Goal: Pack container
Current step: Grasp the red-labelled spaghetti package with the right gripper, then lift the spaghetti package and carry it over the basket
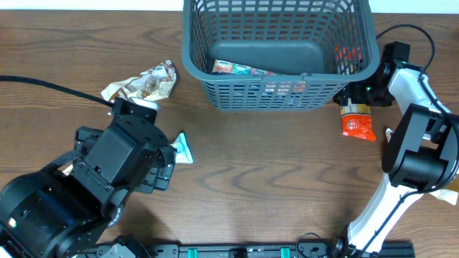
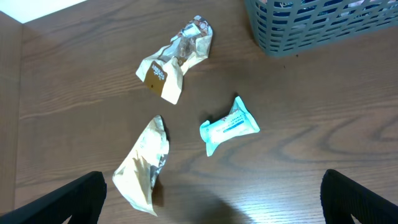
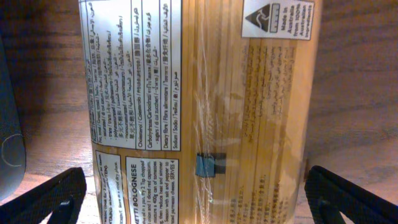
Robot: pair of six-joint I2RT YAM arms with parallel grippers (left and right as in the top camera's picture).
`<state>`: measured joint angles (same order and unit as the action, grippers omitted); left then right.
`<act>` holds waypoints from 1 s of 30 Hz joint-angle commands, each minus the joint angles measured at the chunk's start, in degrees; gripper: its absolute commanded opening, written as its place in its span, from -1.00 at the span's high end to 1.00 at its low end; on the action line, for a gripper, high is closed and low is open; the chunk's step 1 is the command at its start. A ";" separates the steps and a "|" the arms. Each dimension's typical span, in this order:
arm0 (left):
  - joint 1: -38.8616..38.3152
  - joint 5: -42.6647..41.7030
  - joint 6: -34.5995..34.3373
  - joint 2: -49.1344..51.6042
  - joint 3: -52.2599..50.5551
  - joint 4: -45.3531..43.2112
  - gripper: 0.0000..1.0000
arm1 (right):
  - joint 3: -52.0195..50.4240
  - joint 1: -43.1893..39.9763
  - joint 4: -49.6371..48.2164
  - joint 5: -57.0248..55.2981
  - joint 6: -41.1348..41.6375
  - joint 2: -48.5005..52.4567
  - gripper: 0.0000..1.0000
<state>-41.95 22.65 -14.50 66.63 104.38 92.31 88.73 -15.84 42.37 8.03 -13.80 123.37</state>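
Note:
My right gripper closes on the spaghetti packet now, since both fingers reach down beside the packet's long edges, near the tabletop.
The dark grey lattice basket (image 1: 280, 89) stands at the back centre and holds a few snack packets (image 1: 240, 69); its corner shows in the left wrist view (image 2: 323, 25). My right gripper (image 1: 356, 97) is by the basket's right side. It is open, with a finger on each side of a spaghetti packet (image 3: 205, 93) that lies on the table (image 1: 357, 123). My left gripper (image 2: 211, 202) is open and empty above the table. A light blue packet (image 2: 229, 126), a cream foil packet (image 2: 144, 165) and a crumpled beige packet (image 2: 177, 59) lie ahead of it.
The crumpled beige packet (image 1: 143, 82) lies left of the basket, and the light blue packet (image 1: 183, 148) lies beside the left arm. The basket wall (image 3: 9, 124) is close on the left in the right wrist view. A yellow item (image 1: 448, 195) sits at the far right edge.

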 commanded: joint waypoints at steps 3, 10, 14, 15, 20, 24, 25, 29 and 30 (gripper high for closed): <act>0.04 0.46 0.72 0.02 -0.31 4.48 -0.97 | -0.35 0.48 0.33 -0.37 0.96 1.90 -0.99; 0.04 0.46 0.72 0.02 -0.31 4.46 -0.97 | -0.35 0.46 0.85 -0.52 0.98 2.67 -0.52; 0.04 0.46 0.72 0.02 -0.31 4.48 -0.97 | -0.35 0.44 0.76 -0.59 1.62 2.67 -0.03; 0.04 0.46 0.72 0.02 -0.31 4.48 -0.97 | -0.35 0.44 0.76 -0.59 1.97 2.67 0.14; 0.04 0.46 0.72 0.02 -0.31 4.48 -0.97 | -0.35 0.44 0.66 -0.59 4.59 2.67 0.97; 0.04 0.48 0.74 0.02 -0.31 4.48 -0.97 | 0.15 0.00 -0.15 -0.76 8.26 2.64 0.97; 0.04 0.48 0.74 0.02 -0.31 4.46 -0.97 | 0.61 -0.35 -0.13 -0.74 9.73 2.64 0.97; 0.04 0.48 0.74 0.02 -0.31 4.48 -0.97 | 4.66 -2.80 2.08 -0.72 15.17 2.34 0.97; 0.04 0.48 0.74 0.02 -0.31 4.48 -0.97 | 5.97 -3.43 2.86 -0.72 15.69 2.19 0.97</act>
<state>-41.95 22.65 -14.50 66.63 104.38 92.31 91.46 -16.75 44.27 8.45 -3.64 123.68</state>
